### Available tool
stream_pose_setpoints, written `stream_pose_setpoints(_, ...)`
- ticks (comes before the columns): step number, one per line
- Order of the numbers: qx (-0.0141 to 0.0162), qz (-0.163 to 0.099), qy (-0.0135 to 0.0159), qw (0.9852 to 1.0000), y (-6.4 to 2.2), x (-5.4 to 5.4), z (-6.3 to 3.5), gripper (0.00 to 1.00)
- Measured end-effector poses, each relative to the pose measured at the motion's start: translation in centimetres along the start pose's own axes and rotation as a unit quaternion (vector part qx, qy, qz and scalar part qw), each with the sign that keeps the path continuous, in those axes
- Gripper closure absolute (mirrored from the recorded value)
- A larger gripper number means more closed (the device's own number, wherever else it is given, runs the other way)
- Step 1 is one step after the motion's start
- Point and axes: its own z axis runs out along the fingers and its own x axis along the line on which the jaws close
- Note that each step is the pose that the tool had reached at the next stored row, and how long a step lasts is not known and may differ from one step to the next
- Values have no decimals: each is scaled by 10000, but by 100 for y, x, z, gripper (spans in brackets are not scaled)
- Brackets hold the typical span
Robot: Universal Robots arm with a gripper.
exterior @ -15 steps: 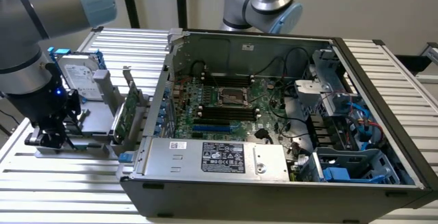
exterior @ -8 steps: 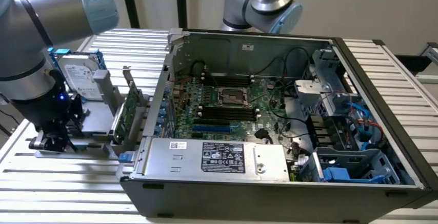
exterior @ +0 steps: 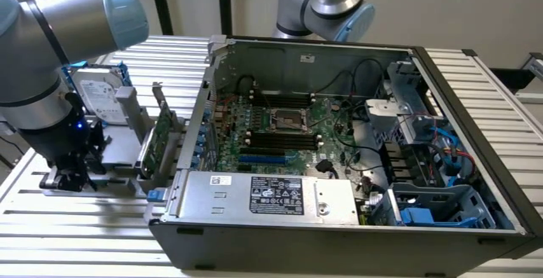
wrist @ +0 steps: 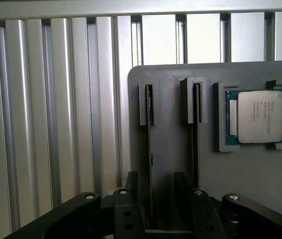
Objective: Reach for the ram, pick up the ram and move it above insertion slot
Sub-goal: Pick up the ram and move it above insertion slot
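My gripper next needs to grab the ram's bare middle part (wrist: pixel 150 186) to pick up the ram, because the holder's bracket closes around the end of the ram (wrist: pixel 149 107).
The ram (wrist: pixel 149 107) stands on edge in a slot of the grey holder plate (wrist: pixel 170 149), seen edge-on as a thin dark strip. A second slot with a similar strip (wrist: pixel 196 107) runs beside it. My gripper (wrist: pixel 155 199) is low over the plate, open, with one finger (wrist: pixel 132 191) on each side of the first strip's line; I cannot tell if they touch it. In the exterior view the gripper (exterior: pixel 70 177) is down at the holder on the exterior view's left. The black memory slots (exterior: pixel 280 141) lie on the motherboard inside the open computer case (exterior: pixel 339 163).
A processor chip (wrist: pixel 259 117) sits in its recess on the holder plate. A silver hard drive (exterior: pixel 98 93) and a green card with a metal bracket (exterior: pixel 159 135) stand between my arm and the case. A second arm (exterior: pixel 327 4) rises behind the case. The table is ribbed aluminium (exterior: pixel 85 252).
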Motion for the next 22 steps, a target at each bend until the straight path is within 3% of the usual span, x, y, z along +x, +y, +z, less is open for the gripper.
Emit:
stream_pose_setpoints(3,1,0,-1,10000,-1,-1,1,66)
stream_pose_setpoints(6,1,-7,-2,10000,0,-1,2,84)
stream_pose_setpoints(22,3,-107,1,9999,-1,0,-6,85)
